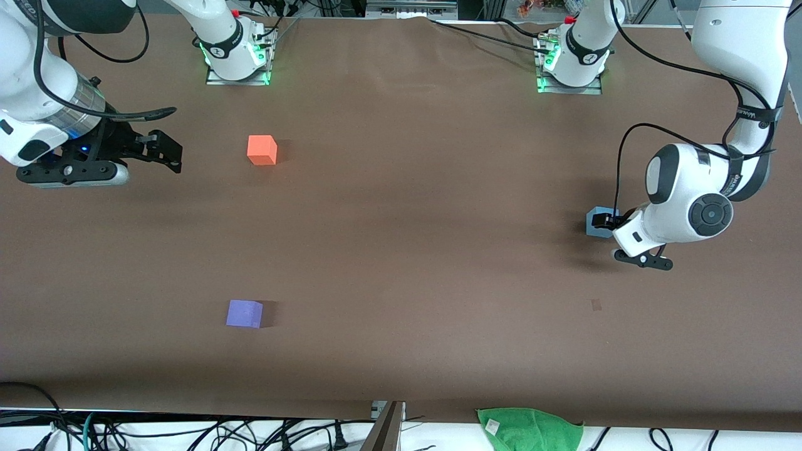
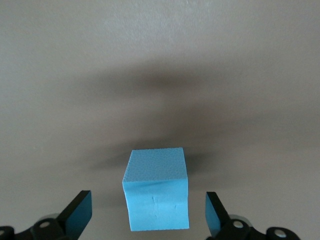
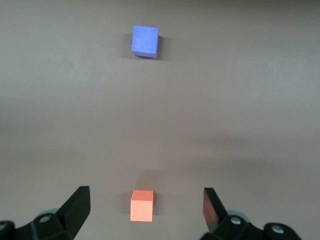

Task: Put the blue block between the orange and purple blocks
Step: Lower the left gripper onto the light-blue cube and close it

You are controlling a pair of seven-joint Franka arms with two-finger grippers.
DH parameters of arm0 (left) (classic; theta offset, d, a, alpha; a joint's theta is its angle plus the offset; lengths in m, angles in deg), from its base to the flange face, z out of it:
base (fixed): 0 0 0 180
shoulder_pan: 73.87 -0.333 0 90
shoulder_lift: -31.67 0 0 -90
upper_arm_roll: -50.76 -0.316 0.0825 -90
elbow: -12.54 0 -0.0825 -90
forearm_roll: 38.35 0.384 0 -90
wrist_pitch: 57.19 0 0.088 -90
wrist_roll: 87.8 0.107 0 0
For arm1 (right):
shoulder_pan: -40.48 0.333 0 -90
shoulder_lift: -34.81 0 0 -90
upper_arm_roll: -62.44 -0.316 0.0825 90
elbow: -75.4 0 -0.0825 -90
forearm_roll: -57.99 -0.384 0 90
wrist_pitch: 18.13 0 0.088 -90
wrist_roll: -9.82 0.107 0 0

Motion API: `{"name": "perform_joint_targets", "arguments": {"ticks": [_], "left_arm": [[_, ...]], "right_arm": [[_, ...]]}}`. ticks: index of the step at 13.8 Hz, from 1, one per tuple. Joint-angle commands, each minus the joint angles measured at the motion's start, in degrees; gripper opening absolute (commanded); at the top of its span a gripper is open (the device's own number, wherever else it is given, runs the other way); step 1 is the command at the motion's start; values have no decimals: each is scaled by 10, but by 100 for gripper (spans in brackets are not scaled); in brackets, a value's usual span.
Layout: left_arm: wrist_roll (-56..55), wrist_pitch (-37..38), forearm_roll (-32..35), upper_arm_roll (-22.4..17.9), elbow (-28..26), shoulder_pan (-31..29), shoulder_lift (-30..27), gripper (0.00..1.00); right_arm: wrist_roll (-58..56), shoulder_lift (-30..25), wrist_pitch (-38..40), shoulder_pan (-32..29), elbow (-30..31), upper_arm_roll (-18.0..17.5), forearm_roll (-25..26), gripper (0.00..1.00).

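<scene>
I need to pick up the blue block (image 1: 595, 231) next with my left gripper by its two opposite sides, to set it between the orange and purple blocks.
The blue block (image 1: 595, 231) rests on the brown table toward the left arm's end. My left gripper (image 1: 603, 223) is low over it and open. In the left wrist view the block (image 2: 156, 200) sits between the fingers (image 2: 80, 212) with a gap on each side. The orange block (image 1: 262, 150) and the purple block (image 1: 244, 313) lie toward the right arm's end, the purple one nearer the front camera. My right gripper (image 1: 166, 153) waits open and empty in the air beside the orange block. The right wrist view shows the orange block (image 3: 142, 205) and the purple block (image 3: 145, 41).
The arm bases (image 1: 235, 56) (image 1: 570, 62) stand at the back edge of the table. A green cloth (image 1: 529, 429) and cables lie below the table's front edge. A small dark mark (image 1: 596, 305) is on the table, nearer the front camera than the blue block.
</scene>
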Motion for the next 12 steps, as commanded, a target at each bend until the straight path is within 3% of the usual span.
{"name": "perform_joint_targets", "arguments": {"ticks": [1,9,10,11,12], "left_arm": [[12,-15,10,1,-31,-1,-15,100],[12,-60,7,1,-46,-2,28,100],[12,-64,8,1,-48,-2,31,92],[12,-62,8,1,-48,-2,29,53],[12,-60,8,1,-48,-2,27,32]], "right_arm": [[-1,-2,6,1,-3,-1,2,100],[-1,-2,6,1,-3,-1,1,100],[-1,-2,6,1,-3,-2,1,100],[-1,-2,6,0,-3,-1,1,100],[-1,-2,6,0,-3,-1,1,100]]}}
